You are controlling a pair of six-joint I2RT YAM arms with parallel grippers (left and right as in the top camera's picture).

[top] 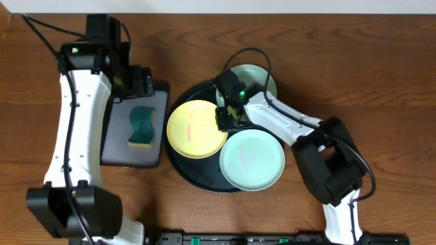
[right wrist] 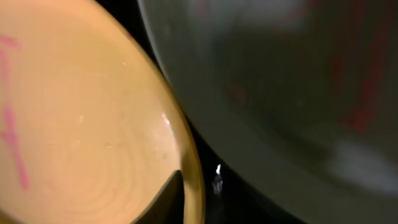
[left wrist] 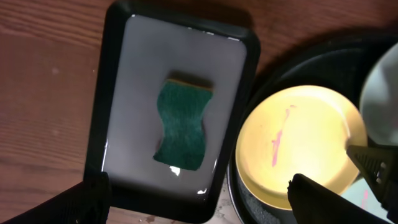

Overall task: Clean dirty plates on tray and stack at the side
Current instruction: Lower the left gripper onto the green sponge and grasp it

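Observation:
The green sponge needs to be grabbed by my left gripper across its narrow middle [top: 142,126] [left wrist: 182,126], so that the sponge's bottom stays free for cleaning.
The round black tray [top: 182,163] holds the pale yellow plate [top: 194,129] at its left and a mint plate [top: 253,162] at its front right, both with pink streaks. A second mint plate [top: 257,76] lies at the tray's back right rim, partly hidden by the right arm. My right gripper [top: 228,120] is at the yellow plate's right rim. In the right wrist view one finger [right wrist: 193,200] rests inside the yellow rim [right wrist: 93,124], with a mint plate [right wrist: 280,81] beside it. My left gripper [top: 143,83] is open and empty, above the grey tray's edge [left wrist: 199,186].
A rectangular black-rimmed grey tray [top: 158,102] lies left of the round tray and holds a green sponge [top: 142,127], also seen in the left wrist view [left wrist: 182,127]. Bare wooden table lies to the far left and right.

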